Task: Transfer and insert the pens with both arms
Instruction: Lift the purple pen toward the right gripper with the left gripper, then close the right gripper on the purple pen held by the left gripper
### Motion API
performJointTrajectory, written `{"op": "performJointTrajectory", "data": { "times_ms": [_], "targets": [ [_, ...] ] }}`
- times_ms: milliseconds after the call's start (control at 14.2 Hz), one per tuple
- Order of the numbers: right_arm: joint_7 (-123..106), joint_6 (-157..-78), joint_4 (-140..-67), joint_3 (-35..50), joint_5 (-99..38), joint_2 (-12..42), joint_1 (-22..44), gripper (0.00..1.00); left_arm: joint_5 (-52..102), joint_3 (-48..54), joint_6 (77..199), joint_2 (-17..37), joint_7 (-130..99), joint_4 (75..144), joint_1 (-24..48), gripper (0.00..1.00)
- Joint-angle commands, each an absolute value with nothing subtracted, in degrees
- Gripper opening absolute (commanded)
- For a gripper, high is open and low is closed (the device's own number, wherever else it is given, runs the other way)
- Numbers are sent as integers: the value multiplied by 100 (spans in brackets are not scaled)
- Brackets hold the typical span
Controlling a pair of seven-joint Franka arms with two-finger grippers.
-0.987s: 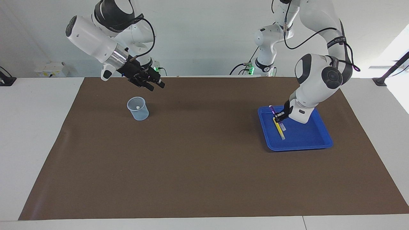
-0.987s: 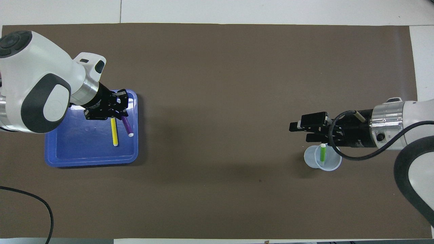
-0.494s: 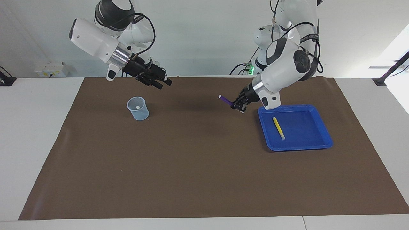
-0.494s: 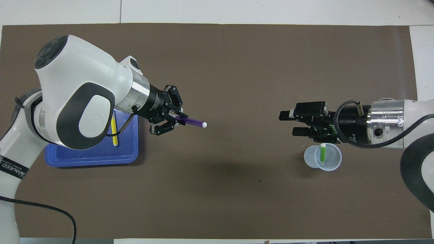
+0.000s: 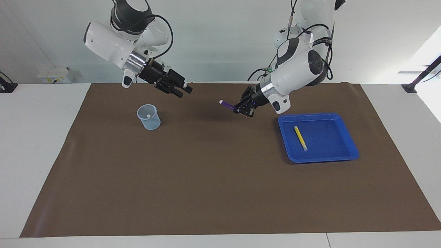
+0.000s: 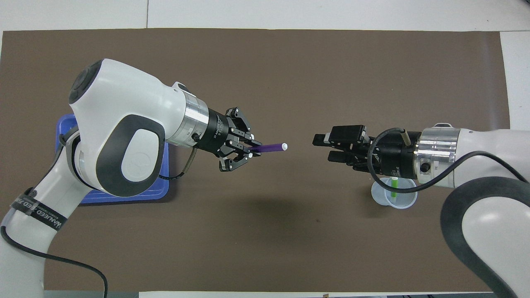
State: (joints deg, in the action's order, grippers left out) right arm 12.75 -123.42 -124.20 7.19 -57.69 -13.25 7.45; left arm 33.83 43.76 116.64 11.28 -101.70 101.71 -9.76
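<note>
My left gripper's fingers cover the rear of the purple pen. Next, my right gripper grabs the pen by its bare pale-tipped end [image 6: 278, 147].
My left gripper [image 5: 240, 109] [image 6: 249, 150] is shut on the purple pen [image 5: 227, 104] [image 6: 269, 147]. It holds the pen in the air over the middle of the mat, with the pale tip pointing at the right gripper. My right gripper [image 5: 183, 91] [image 6: 325, 147] hangs open with nothing in it, facing the pen's tip across a short gap. The yellow pen [image 5: 300, 137] lies in the blue tray [image 5: 320, 159] [image 6: 124, 197]; the left arm hides it in the overhead view. The green pen [image 6: 393, 187] stands in the clear cup [image 5: 149, 117] [image 6: 393, 198].
A brown mat [image 5: 206, 179] covers most of the white table. The tray sits toward the left arm's end and the cup toward the right arm's end. Black cables trail from both wrists.
My left gripper lifted the purple pen out of the tray and carried it over the mat's middle. My right gripper moved away from the cup toward the pen.
</note>
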Motion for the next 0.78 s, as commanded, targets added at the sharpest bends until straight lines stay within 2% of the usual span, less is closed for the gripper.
{"op": "performJointTrajectory", "data": {
  "times_ms": [0,141,212,564,705],
  "targets": [
    [1292,-12759,-12560,756,-5889,-1371,843,69,3551,4386,11988,958,-10336,10362,-826,0],
    [1318,-13182,-12560,756,-5897,-1275,1124,62,3656,4395,11988,949,-10336,10397,-826,0],
    [1318,-13323,-12560,756,-5897,-1214,1229,62,3656,4412,11988,923,-10336,10406,-826,0],
    [1257,-13324,-12577,756,-5827,-1222,1310,57,3744,4430,12076,923,-10327,10415,-826,0],
    [1266,-13333,-12577,756,-5827,-1222,1318,46,3753,4430,12102,923,-10327,10406,-826,0]
  ]
}}
